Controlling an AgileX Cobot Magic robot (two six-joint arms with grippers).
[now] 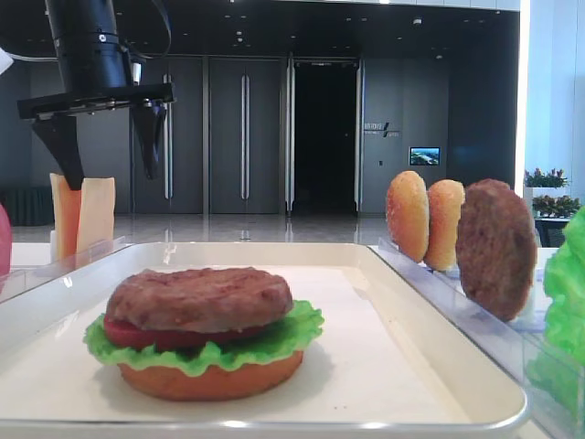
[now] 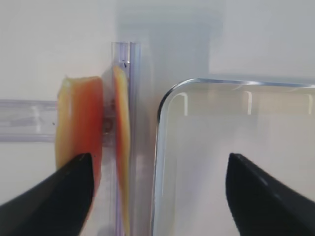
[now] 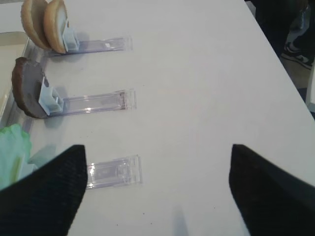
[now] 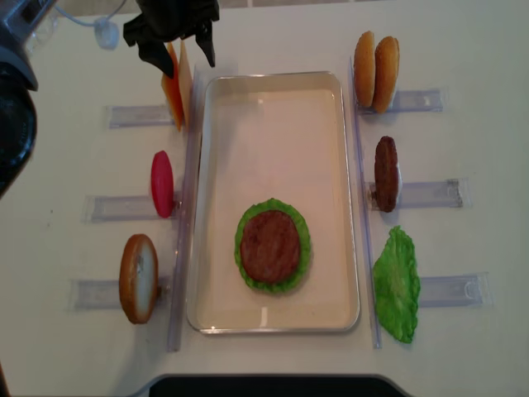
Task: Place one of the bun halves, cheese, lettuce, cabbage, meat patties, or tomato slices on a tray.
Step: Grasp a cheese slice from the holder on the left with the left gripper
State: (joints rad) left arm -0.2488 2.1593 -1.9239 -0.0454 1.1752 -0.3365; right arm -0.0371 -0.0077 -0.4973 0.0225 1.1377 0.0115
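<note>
Next, my left gripper pinches the pale yellow cheese slice by its exposed upper edge (image 4: pixel 185 81), since the clear rack (image 4: pixel 139 117) encloses the slice's lower edge.
Two cheese slices (image 4: pixel 175 93) stand upright in a clear rack by the far left corner of the white tray (image 4: pixel 351 207). My left gripper (image 4: pixel 180 54) hangs open just above them, holding nothing. In the left wrist view its left finger overlaps the outer cheese slice (image 2: pixel 81 118), and the tray rim (image 2: pixel 162 108) lies between the jaws. On the tray sits a stack: bun half (image 1: pixel 210 380), lettuce (image 1: pixel 274 343), tomato slice (image 1: pixel 137 334) and meat patty (image 1: pixel 201 297) on top. My right gripper (image 3: pixel 157 147) is open and empty over the bare table.
Racks to the right of the tray hold two bun halves (image 4: pixel 376 70) and a patty (image 4: pixel 385 174), and a lettuce leaf (image 4: pixel 397 281) stands in the nearest one. On the left stand a tomato slice (image 4: pixel 162 184) and a bun half (image 4: pixel 138 277). A clear rack (image 3: pixel 113 172) holding the lettuce leaf lies by the right gripper.
</note>
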